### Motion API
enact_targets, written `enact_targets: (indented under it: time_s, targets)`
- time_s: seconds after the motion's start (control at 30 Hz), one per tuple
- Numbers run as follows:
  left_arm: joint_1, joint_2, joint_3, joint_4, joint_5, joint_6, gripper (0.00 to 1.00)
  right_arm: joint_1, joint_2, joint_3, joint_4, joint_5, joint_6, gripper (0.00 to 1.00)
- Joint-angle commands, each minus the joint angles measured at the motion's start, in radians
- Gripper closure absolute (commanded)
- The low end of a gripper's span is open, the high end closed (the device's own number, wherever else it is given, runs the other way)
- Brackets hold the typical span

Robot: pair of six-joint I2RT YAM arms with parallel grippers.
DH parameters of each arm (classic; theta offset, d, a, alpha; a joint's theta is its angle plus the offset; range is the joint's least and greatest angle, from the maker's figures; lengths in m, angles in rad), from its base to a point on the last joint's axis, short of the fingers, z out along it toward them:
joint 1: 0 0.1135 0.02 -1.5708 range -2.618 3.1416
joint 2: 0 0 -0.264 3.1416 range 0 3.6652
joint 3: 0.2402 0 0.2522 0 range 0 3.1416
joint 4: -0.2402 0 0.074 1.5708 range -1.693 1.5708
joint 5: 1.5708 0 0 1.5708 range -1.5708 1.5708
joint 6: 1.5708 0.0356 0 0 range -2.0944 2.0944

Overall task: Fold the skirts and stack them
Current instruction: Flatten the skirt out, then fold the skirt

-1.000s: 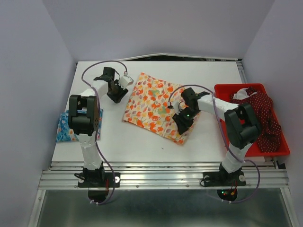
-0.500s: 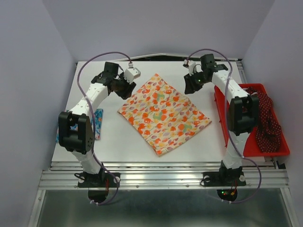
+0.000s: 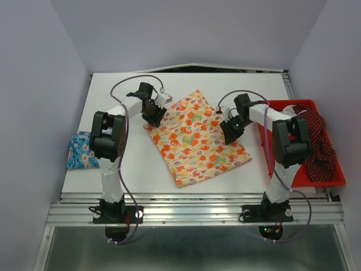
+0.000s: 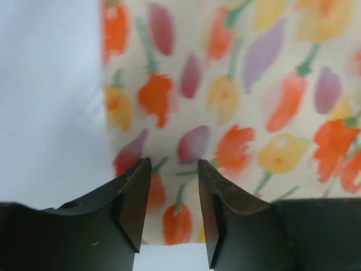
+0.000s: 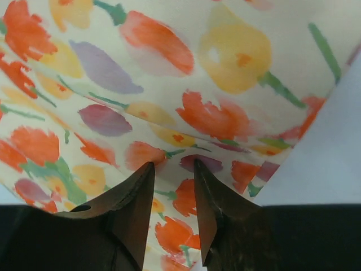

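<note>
My right gripper grabs the cream-white skirt's right corner closest to my base next, opposite my left gripper's corner, to fold the skirt over.
The cream-white skirt (image 3: pixel 194 141) with orange flowers lies spread flat mid-table, turned like a diamond. My left gripper (image 3: pixel 153 116) hovers over its left corner, jaws open, with the cloth (image 4: pixel 254 84) under and between the fingertips (image 4: pixel 138 186). My right gripper (image 3: pixel 230 132) is over the skirt's right edge, jaws also open above the flowered cloth (image 5: pixel 169 68), where a fold line runs just ahead of the fingertips (image 5: pixel 210 186). The blue flowered skirt (image 3: pixel 82 149) lies folded at the table's left edge. The dark red dotted skirt (image 3: pixel 316 141) sits crumpled in the tray.
A red tray (image 3: pixel 327 182) stands along the right edge of the white table (image 3: pixel 130 169), close beside the right arm. Grey walls close in the left, right and far sides. A metal rail runs along the near edge.
Both arms have moved to the skirt's left and right sides. The cream skirt has turned clockwise, still spread out mid-table.
</note>
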Motion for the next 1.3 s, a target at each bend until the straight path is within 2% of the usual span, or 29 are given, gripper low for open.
enact_targets:
  time_s: [0.0,0.13,0.2,0.27,0.33,0.43,0.5,0.53,0.6,0.63,0.73,0.87,0.97,1.07,1.27]
  targets:
    - [0.047,0.126,0.194,-0.013,-0.1,0.008,0.51,0.05,-0.069,-0.155,-0.038,-0.076,0.003,0.6]
    - [0.05,0.183,0.33,-0.056,-0.105,0.045,0.47,0.125,-0.121,-0.168,-0.021,-0.164,0.069,0.57]
    - [0.05,0.143,0.345,-0.065,-0.068,0.069,0.43,0.134,-0.157,-0.129,-0.025,-0.213,0.113,0.53]
    - [0.047,0.051,0.322,-0.07,-0.045,0.082,0.38,0.134,-0.19,-0.067,-0.037,-0.186,0.11,0.49]
    - [0.046,-0.048,0.212,-0.071,0.015,0.134,0.36,0.134,-0.278,-0.045,-0.061,-0.143,0.075,0.46]
    - [0.018,-0.368,-0.025,-0.074,0.04,0.279,0.32,0.134,-0.445,-0.108,-0.094,-0.075,-0.032,0.42]
    - [-0.025,-0.498,-0.154,-0.094,0.029,0.352,0.32,0.159,-0.525,-0.19,-0.138,-0.032,-0.111,0.42]
    - [-0.04,-0.618,-0.272,-0.105,0.026,0.4,0.32,0.206,-0.602,-0.23,-0.145,-0.006,-0.138,0.43]
    - [-0.106,-0.723,-0.418,-0.142,0.014,0.43,0.32,0.278,-0.679,-0.358,-0.14,0.084,-0.146,0.43]
    - [-0.135,-0.809,-0.458,-0.153,0.004,0.435,0.32,0.353,-0.747,-0.405,-0.127,0.113,-0.148,0.43]
    - [-0.247,-0.911,-0.573,-0.209,-0.017,0.412,0.32,0.452,-0.806,-0.554,-0.061,0.232,-0.158,0.43]
    - [-0.361,-0.963,-0.673,-0.251,-0.042,0.354,0.31,0.498,-0.812,-0.652,0.027,0.321,-0.201,0.43]
    - [-0.457,-0.995,-0.75,-0.219,-0.074,0.286,0.28,0.533,-0.815,-0.709,0.152,0.393,-0.229,0.43]
    - [-0.47,-0.977,-0.77,-0.205,-0.08,0.275,0.28,0.542,-0.807,-0.732,0.206,0.41,-0.231,0.43]
    - [-0.556,-0.948,-0.828,-0.171,-0.192,0.31,0.29,0.561,-0.789,-0.731,0.252,0.413,-0.235,0.45]
